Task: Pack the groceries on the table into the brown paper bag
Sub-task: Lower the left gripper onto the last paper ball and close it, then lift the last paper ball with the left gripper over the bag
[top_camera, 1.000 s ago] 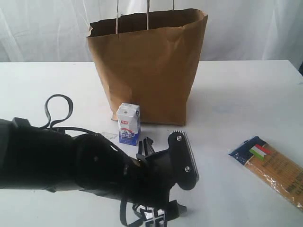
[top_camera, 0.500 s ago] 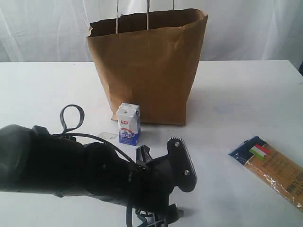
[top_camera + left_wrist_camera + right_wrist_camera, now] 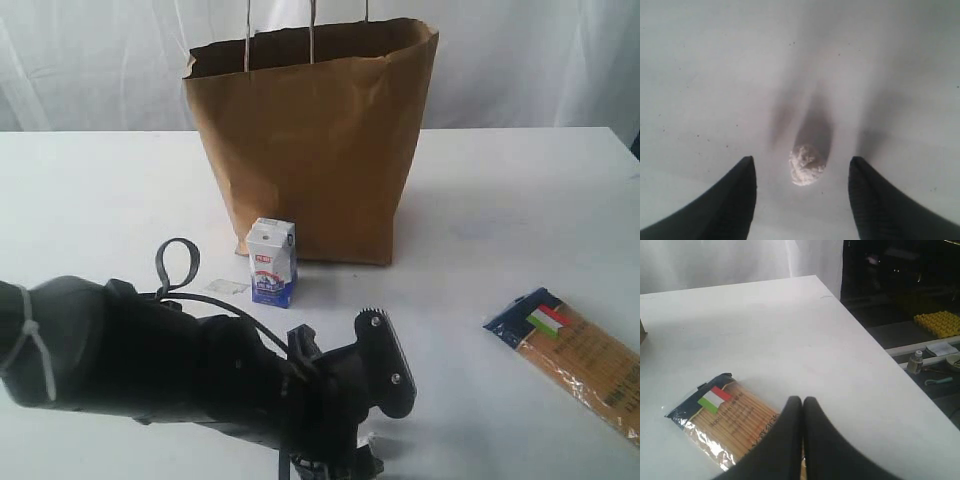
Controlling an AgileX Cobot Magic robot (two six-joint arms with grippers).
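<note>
The left gripper grabs the small white lump by its crumpled body (image 3: 806,164) next, to pack the lump into the brown paper bag.
The brown paper bag (image 3: 315,140) stands upright and open at the back of the white table (image 3: 500,190). In front of it stands the small white-blue carton (image 3: 272,262). At the right lies the long Italian-flag pasta packet (image 3: 582,362) (image 3: 725,422). My left gripper (image 3: 802,159) is open, pointing down at the tabletop, with a small crumpled white lump (image 3: 807,165) lying between its fingers. Its black arm (image 3: 180,375) fills the near left. My right gripper (image 3: 802,399) is shut on nothing, hovering over the pasta packet's end. The jars, can and pouch are out of view.
A small clear slip (image 3: 228,287) lies left of the carton. A grey cable loop (image 3: 178,265) rises from the left arm. The table's edge (image 3: 875,347) runs close beyond the right gripper, with a dark floor and a yellow tray (image 3: 937,322) past it.
The left arm has shifted rightward and lower in the exterior view, and its cable loop has swung toward the carton. The bag, carton and pasta packet have not moved.
</note>
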